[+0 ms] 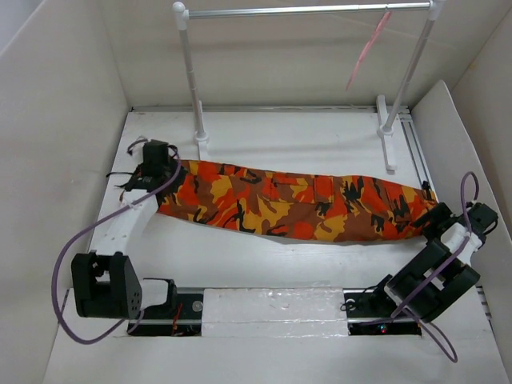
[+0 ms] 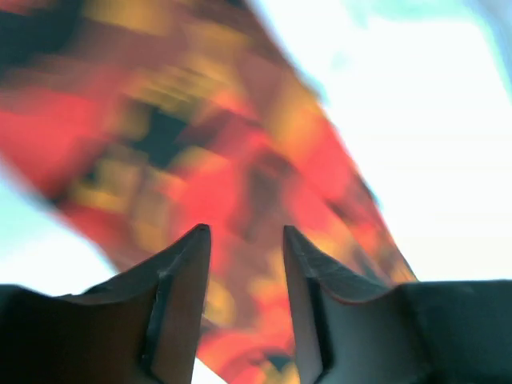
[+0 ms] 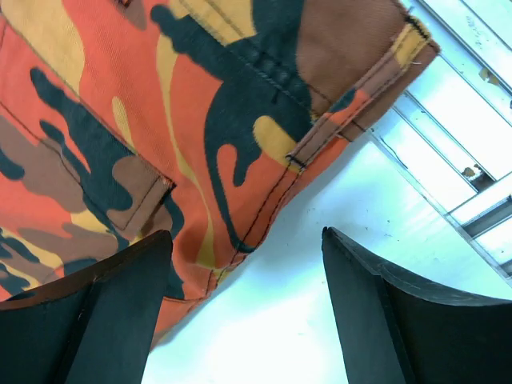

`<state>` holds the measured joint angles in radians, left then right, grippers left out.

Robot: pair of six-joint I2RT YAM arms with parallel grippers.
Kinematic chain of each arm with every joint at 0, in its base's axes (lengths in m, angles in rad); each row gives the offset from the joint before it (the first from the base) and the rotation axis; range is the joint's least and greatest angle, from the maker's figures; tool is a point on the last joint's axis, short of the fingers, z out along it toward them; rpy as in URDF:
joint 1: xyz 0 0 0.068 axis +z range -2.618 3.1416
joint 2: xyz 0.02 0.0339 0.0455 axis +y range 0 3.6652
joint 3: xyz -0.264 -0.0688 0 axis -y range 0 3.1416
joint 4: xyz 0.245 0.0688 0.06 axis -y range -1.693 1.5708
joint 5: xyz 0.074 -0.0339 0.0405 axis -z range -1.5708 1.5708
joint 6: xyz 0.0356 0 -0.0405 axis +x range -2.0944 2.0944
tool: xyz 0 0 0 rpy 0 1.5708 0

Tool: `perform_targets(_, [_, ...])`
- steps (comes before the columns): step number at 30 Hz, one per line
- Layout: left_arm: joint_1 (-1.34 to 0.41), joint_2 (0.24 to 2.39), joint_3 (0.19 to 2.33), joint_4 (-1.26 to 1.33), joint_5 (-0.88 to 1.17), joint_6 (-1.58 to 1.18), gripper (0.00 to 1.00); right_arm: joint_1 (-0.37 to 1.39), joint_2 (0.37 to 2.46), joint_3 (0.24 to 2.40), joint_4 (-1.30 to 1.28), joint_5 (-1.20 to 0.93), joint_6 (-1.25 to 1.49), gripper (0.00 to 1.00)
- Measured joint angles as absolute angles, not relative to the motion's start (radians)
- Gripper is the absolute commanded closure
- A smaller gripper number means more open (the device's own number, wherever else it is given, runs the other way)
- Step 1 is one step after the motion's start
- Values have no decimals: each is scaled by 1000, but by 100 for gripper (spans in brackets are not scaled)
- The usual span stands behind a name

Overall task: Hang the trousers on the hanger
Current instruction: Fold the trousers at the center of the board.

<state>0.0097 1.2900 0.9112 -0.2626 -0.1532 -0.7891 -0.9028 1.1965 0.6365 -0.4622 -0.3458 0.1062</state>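
I will next fold the trousers over for the hanger point(image 1: 366, 50), so my right gripper will grab them by the hemmed edge at their end point(image 1: 424, 220) beside it.
The camouflage trousers point(image 1: 296, 200) lie stretched flat across the table from left to right. A thin pink hanger point(image 1: 366, 50) hangs from the rail at the back right, well apart from both arms. My left gripper point(image 1: 158, 173) is at the trousers' left end; in the left wrist view the left gripper point(image 2: 244, 230) has its jaws apart, with blurred trousers point(image 2: 200, 144) right behind them. My right gripper point(image 1: 433, 223) is at the right end. In the right wrist view the right gripper point(image 3: 246, 232) stands wide open above white table, with the hemmed edge of the trousers point(image 3: 160, 96) beside its left finger point(image 3: 120, 280).
A metal rail point(image 1: 304, 11) on white posts spans the back, its feet point(image 1: 387, 136) resting on the table. White walls point(image 1: 56, 160) close in both sides. A slatted track point(image 3: 456, 144) runs along the table's right edge near the right gripper.
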Motion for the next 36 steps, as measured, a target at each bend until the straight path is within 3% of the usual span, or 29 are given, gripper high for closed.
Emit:
perform_targets(5, [-289, 1226, 923, -199, -52, -788, 81, -938, 1190, 577, -405, -336, 174, 21])
perform_targets(8, [-389, 1234, 867, -132, 23, -800, 98, -947, 1219, 544, -343, -357, 213, 34])
perform_targets(9, [-405, 1240, 839, -118, 37, -805, 100, -947, 1241, 544, -319, -372, 220, 40])
perform_targets(11, [-423, 1256, 803, -104, 63, -814, 100, -947, 1275, 547, -263, -408, 219, 88])
perform_targets(15, [-517, 1317, 699, -87, 86, -844, 100, -928, 1230, 548, -251, -470, 214, 100])
perform_targets(18, [-625, 1326, 694, -50, 82, -872, 100, -839, 1052, 577, -307, -467, 217, 100])
perform_targets(23, [-776, 1399, 725, 34, 71, -904, 100, -544, 823, 757, -421, -439, 229, 100])
perform_targets(36, [-1039, 1761, 891, 171, 36, -987, 100, -294, 829, 1431, -860, -299, 132, 100])
